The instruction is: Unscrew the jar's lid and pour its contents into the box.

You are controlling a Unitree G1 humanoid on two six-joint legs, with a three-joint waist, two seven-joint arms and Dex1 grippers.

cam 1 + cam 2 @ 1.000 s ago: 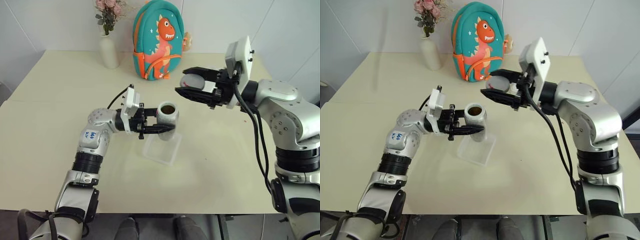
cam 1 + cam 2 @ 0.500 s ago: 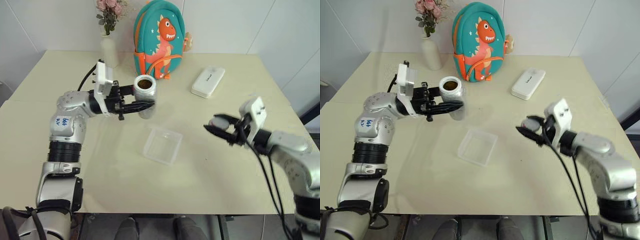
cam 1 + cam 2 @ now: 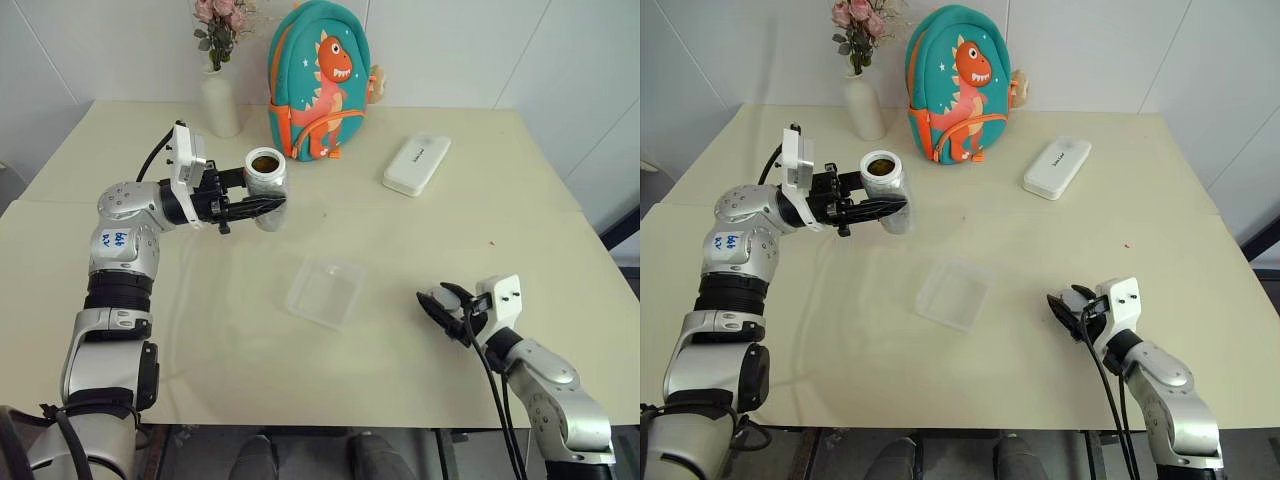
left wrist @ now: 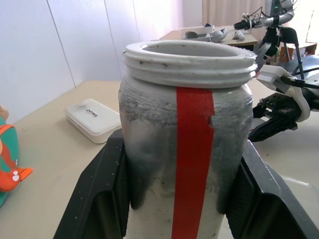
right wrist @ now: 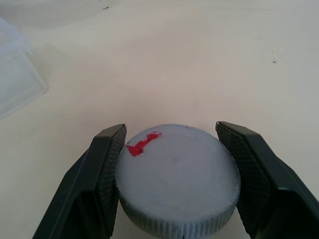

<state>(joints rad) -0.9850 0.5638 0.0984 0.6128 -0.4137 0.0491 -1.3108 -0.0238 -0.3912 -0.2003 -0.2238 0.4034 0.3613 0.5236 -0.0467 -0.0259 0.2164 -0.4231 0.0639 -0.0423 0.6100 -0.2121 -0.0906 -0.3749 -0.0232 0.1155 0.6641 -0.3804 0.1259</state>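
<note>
The robot's right gripper should open: the grey lid (image 5: 177,172) is low over the table, so the lid would lie there.
My left gripper (image 3: 258,207) is shut on the jar (image 3: 266,178), holding it upright in the air over the table's left back, well left of the box (image 3: 325,291). The jar has no lid on; brown contents (image 3: 265,162) show in its mouth. A red tape stripe runs down the jar (image 4: 192,149) between my fingers. My right gripper (image 3: 441,308) is low over the table's front right, to the right of the box, shut on the grey lid (image 5: 177,172). Whether the lid touches the table I cannot tell. The clear box lies flat mid-table.
At the table's back stand a white vase (image 3: 218,102) with flowers and a teal dinosaur backpack (image 3: 315,80). A flat white oblong case (image 3: 416,163) lies at the back right. The table's front edge (image 3: 330,424) is close below my right gripper.
My left gripper carried the jar left and back, off from above the box. My right gripper sank with the lid from high up to the table's front right.
</note>
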